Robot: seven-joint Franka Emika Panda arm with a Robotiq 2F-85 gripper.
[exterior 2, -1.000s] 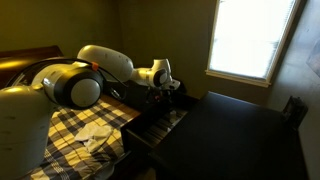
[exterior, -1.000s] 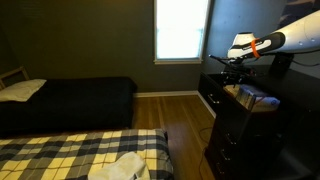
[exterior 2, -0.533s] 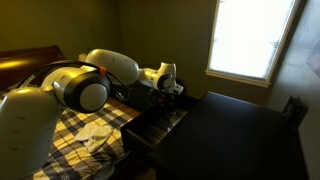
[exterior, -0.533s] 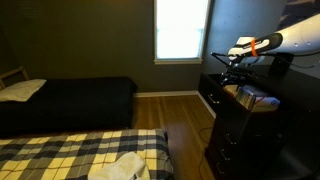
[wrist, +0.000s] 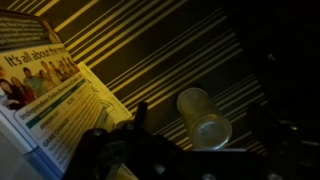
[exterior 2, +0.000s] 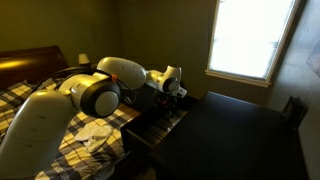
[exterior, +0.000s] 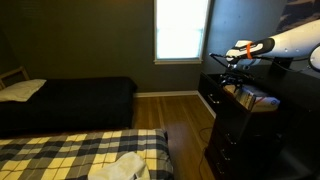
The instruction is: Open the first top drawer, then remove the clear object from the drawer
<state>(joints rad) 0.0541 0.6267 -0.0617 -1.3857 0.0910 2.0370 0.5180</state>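
I need to remove the clear object from the drawer point(exterior: 250, 101), so next I should grab it across its sides at the end nearest my gripper and leave its far end free.
The clear object point(wrist: 203, 112), a see-through plastic cup, stands upright on a dark striped surface in the wrist view. My gripper point(wrist: 196, 126) hovers right over it, open, with one dark finger point(wrist: 132, 125) to its left and the other to its right, neither touching it. The first top drawer point(exterior: 250, 101) of the dark dresser stands pulled out and is also seen from its front corner point(exterior 2: 148, 126). In both exterior views the gripper point(exterior: 226, 63) point(exterior 2: 173, 90) hangs just above the drawer's area. The cup is too dark to make out there.
A printed leaflet point(wrist: 45, 90) lies left of the cup. The dresser's dark top point(exterior 2: 235, 135) stretches toward the bright window point(exterior: 182, 30). A plaid-covered bed point(exterior: 80, 155) and bare wood floor point(exterior: 185, 115) lie in front of the dresser.
The jaws have stayed open. The arm has shifted slightly along the dresser; the drawer stayed pulled out.
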